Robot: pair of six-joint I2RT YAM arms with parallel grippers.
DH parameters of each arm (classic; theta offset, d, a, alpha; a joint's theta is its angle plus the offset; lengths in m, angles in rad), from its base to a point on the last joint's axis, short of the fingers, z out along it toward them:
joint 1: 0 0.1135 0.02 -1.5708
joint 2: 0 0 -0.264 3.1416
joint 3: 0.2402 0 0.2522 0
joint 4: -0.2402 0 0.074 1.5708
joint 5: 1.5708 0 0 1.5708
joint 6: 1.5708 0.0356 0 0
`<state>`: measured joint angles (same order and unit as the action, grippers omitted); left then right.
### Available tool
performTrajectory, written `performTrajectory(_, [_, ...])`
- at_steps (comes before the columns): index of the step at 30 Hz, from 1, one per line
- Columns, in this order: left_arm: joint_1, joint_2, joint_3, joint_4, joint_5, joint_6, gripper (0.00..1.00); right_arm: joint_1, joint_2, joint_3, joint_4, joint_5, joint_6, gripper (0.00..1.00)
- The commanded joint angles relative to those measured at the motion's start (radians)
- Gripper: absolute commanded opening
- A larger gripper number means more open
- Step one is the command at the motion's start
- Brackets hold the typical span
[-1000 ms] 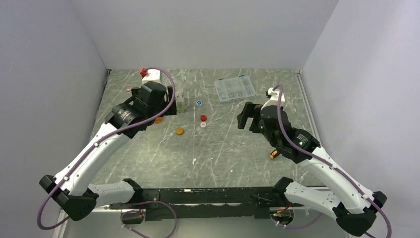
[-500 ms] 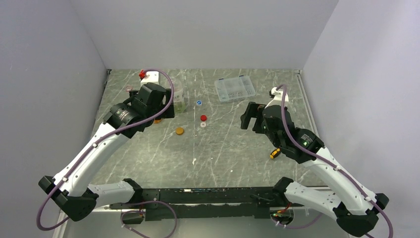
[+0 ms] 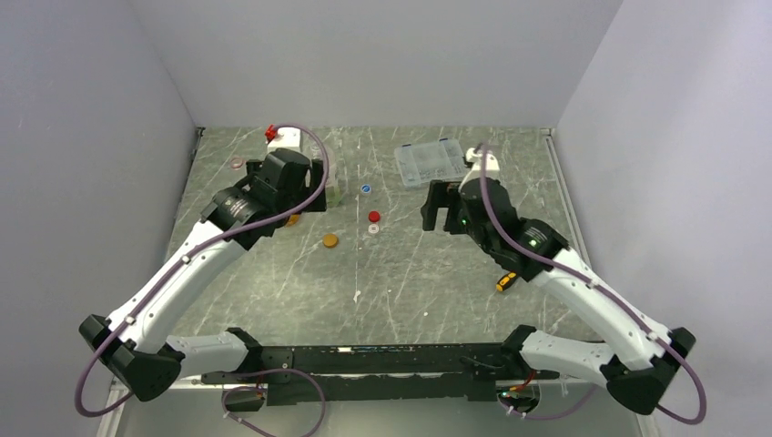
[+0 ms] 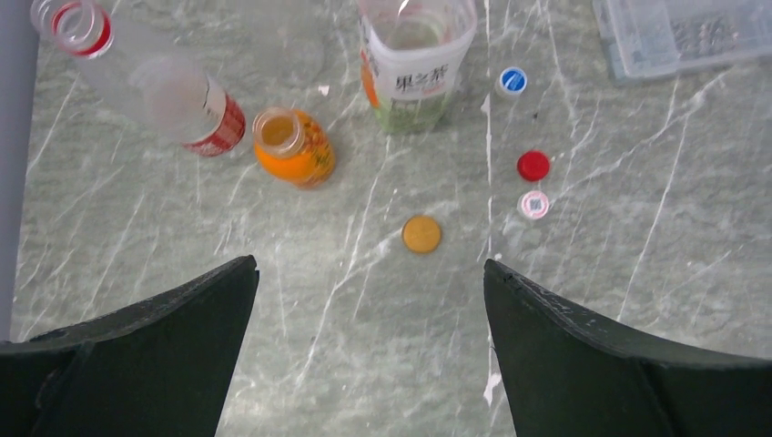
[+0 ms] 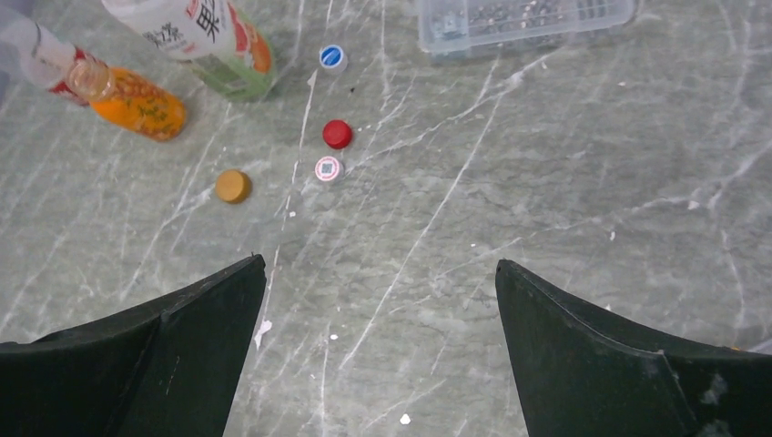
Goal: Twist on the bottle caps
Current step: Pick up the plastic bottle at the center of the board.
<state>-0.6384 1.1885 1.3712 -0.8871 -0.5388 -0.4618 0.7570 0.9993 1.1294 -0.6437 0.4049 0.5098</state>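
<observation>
The robot needs to pick up the white-labelled bottle at its neck end next with the left gripper, so the labelled body stays free for handover to the right gripper.
Four bottle caps lie loose on the marble table: blue, red, whitish and orange. To their left stand four uncapped bottles: red-labelled, squat orange, white-labelled and clear. My left gripper hovers open above bare table just short of the orange cap, holding nothing. My right gripper is open and empty too, high over the table to the right of the caps. From above, the left gripper covers the bottles, and the right gripper sits right of the red cap.
A flat clear compartment box lies at the far middle-right. A white block with a red part is part of the left gripper's mount. A small orange-handled tool lies under the right arm. Grey walls close three sides.
The right arm has swung left and farther out, bringing its gripper closer to the caps. The left arm shifted slightly. Both grippers stayed open; caps and bottles have not moved.
</observation>
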Motion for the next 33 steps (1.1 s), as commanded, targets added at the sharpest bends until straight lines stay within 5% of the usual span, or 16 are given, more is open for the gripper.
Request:
performTrajectory(1, [0.054,0.075,0.043,0.183,0.061,0.064,0.99,0.002,0.107,0.088,0.082,-0.068,-0.062,1.0])
performTrajectory(10, [0.201,0.318,0.19,0.322,0.137,0.12,0.99,0.001,0.194,0.179,0.072,-0.106,-0.118,1.0])
performTrajectory(14, [0.249,0.407,0.244,0.334,0.178,0.133,0.88,0.001,0.192,0.176,0.08,-0.119,-0.122,1.0])
performTrajectory(33, [0.258,0.587,0.349,0.375,0.238,0.184,0.67,0.0,0.192,0.15,0.092,-0.129,-0.132,1.0])
